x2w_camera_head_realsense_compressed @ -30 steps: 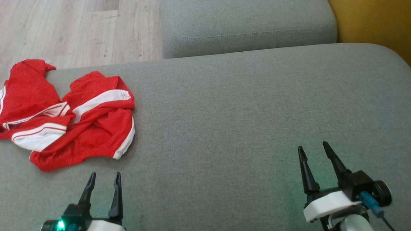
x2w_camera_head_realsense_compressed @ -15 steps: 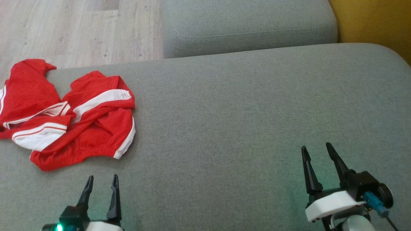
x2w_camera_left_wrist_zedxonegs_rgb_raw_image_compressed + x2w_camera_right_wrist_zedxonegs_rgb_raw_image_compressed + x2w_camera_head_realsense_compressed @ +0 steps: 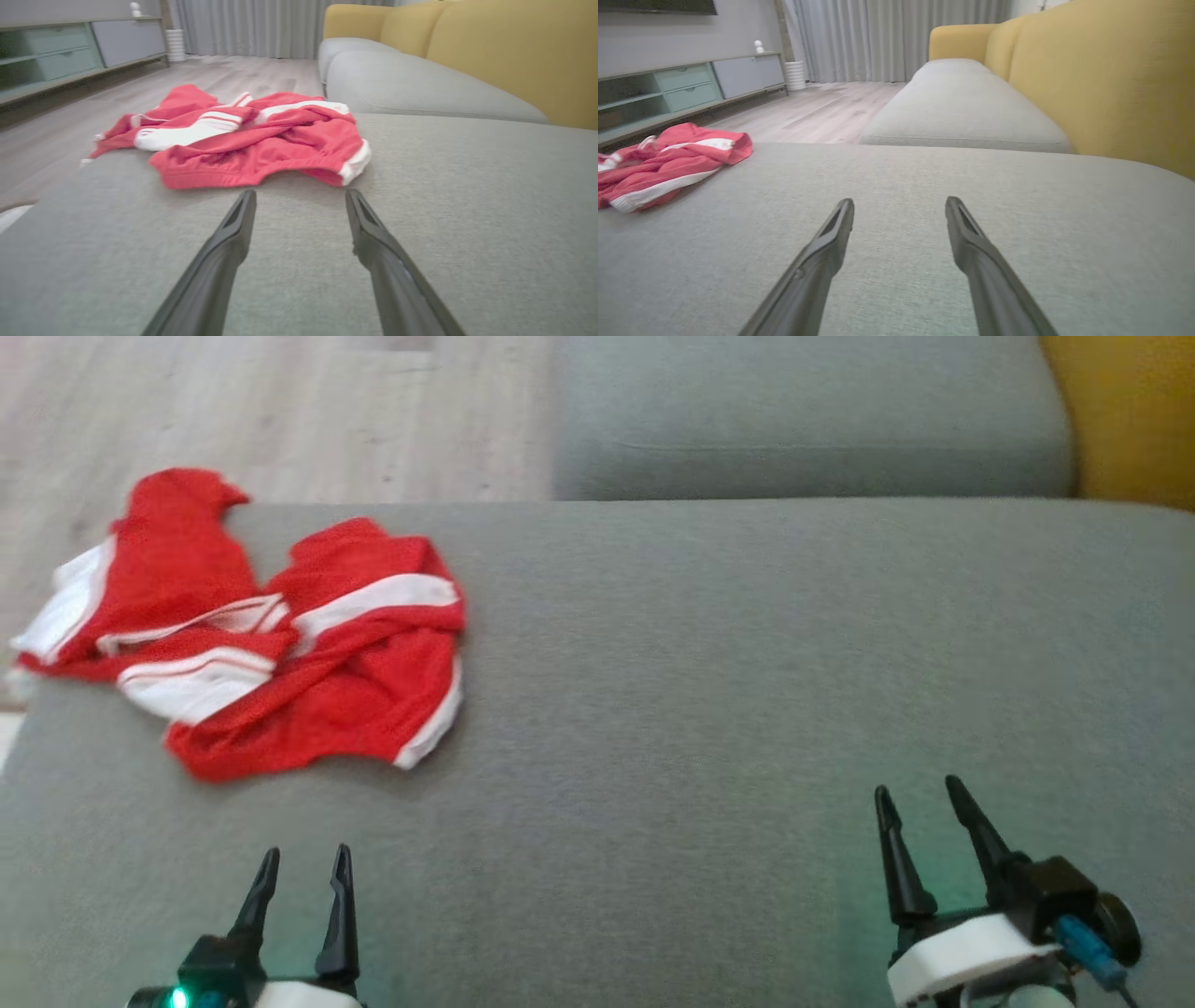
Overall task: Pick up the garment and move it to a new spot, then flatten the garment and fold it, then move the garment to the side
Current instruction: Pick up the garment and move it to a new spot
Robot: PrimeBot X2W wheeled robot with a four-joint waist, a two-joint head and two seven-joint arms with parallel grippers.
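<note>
Next, my left gripper should grab the garment by its white-striped edge [image 3: 423, 741], which arches up off the cushion while the rest lies slack, to move it.
The garment [image 3: 280, 644] is red mesh cloth with white stripes, crumpled in a heap at the far left corner of the grey sofa cushion [image 3: 747, 663]. Part of it hangs over the cushion's left edge. In the left wrist view the garment [image 3: 252, 140] lies just beyond my open fingertips. My left gripper [image 3: 303, 854] hovers open near the front edge, a short way in front of the heap, holding nothing. My right gripper [image 3: 920, 793] stands open and empty at the lower right, far from the cloth. The right wrist view has the garment [image 3: 668, 158] at its left edge.
A second grey seat cushion [image 3: 803, 420] adjoins the far side, with the yellow sofa back [image 3: 1139, 411] to the right. Wooden floor [image 3: 280, 411] lies beyond the cushion's left and far edges. A low cabinet [image 3: 682, 88] and curtains stand across the room.
The head camera has turned left, so the whole picture has shifted right and the garment's left end has come into view. The left gripper drew back slightly. Both grippers stay open.
</note>
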